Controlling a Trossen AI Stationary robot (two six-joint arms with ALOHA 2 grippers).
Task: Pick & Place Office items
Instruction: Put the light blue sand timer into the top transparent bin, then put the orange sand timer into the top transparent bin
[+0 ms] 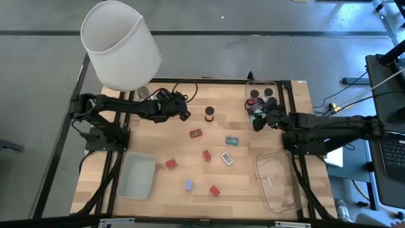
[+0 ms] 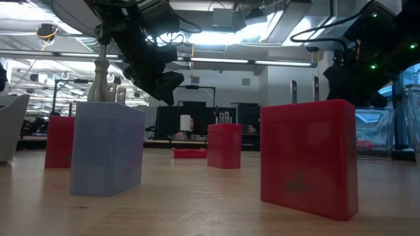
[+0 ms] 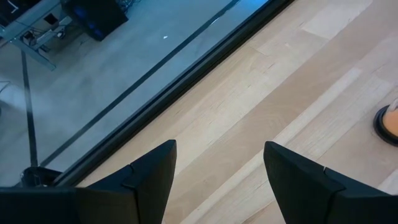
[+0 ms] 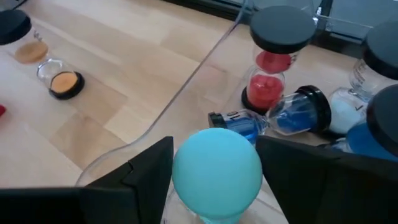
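The teal-capped cylinder [image 4: 216, 169] is low inside the clear tray's rim and would stay in the tray, so it is now time for my right gripper to open.
My right gripper [image 1: 257, 120] is over the clear tray [image 1: 276, 84] at the table's far right, shut on a teal-capped cylinder [image 4: 216, 169]. Inside that tray a red-filled cylinder with a black cap [image 4: 275, 62] stands upright, and a blue one [image 4: 292, 114] lies on its side. My left gripper [image 1: 184, 114] is open above bare table, left of the orange-and-black cylinder [image 1: 209, 114], which stands upright. Red and pale blue blocks [image 1: 195, 133] stand mid-table, and flat teal [image 1: 231, 140] and white [image 1: 226, 158] pieces lie there. My right gripper pinches the teal cylinder by its round teal end cap [image 4: 216, 169], with one finger [image 4: 152, 171] on each side. The fingers come slanting down from the table's right. The cap hides the cylinder's lower end, so I cannot tell whether it rests in the tray.
A big white-shaded lamp [image 1: 120, 44] stands at the far left corner behind my left arm. A frosted tray [image 1: 138, 174] sits near left and a clear tray [image 1: 278, 183] near right. In the low view, red [image 2: 308, 157] and pale blue [image 2: 107, 157] blocks stand close by.
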